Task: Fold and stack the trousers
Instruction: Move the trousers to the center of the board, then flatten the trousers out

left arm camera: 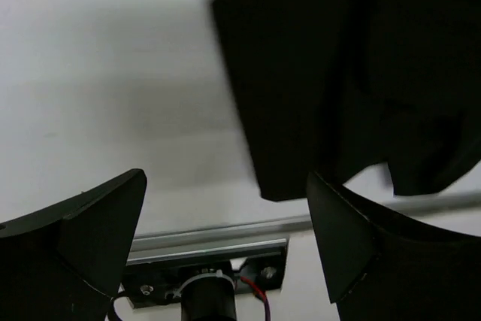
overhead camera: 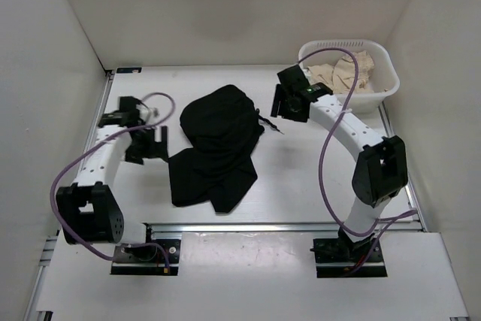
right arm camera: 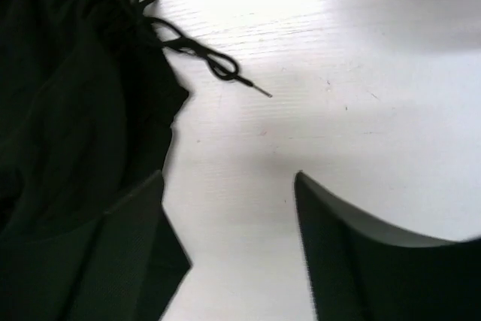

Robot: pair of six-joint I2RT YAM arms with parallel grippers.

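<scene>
Next, my left gripper grabs the leg-end edge beside that gripper on the black trousers, opposite the drawstring, to spread the heap for folding.
The black trousers (overhead camera: 216, 146) lie crumpled in a heap in the middle of the white table. My left gripper (overhead camera: 154, 144) hangs just left of their lower part, open with nothing between its fingers. In the left wrist view the trousers (left arm camera: 338, 73) fill the upper right, beyond my open left gripper (left arm camera: 225, 216). My right gripper (overhead camera: 276, 104) is just right of the heap's top, apart from it. The right wrist view shows the trousers (right arm camera: 68, 110) on the left, their drawstring (right arm camera: 195, 54) trailing over the table, and my right gripper (right arm camera: 229, 208) open over bare table.
A white basket (overhead camera: 383, 58) holding a beige cloth (overhead camera: 342, 73) stands at the back right, behind my right arm. A metal rail (overhead camera: 285, 225) runs along the table's near edge. White walls enclose the table on three sides.
</scene>
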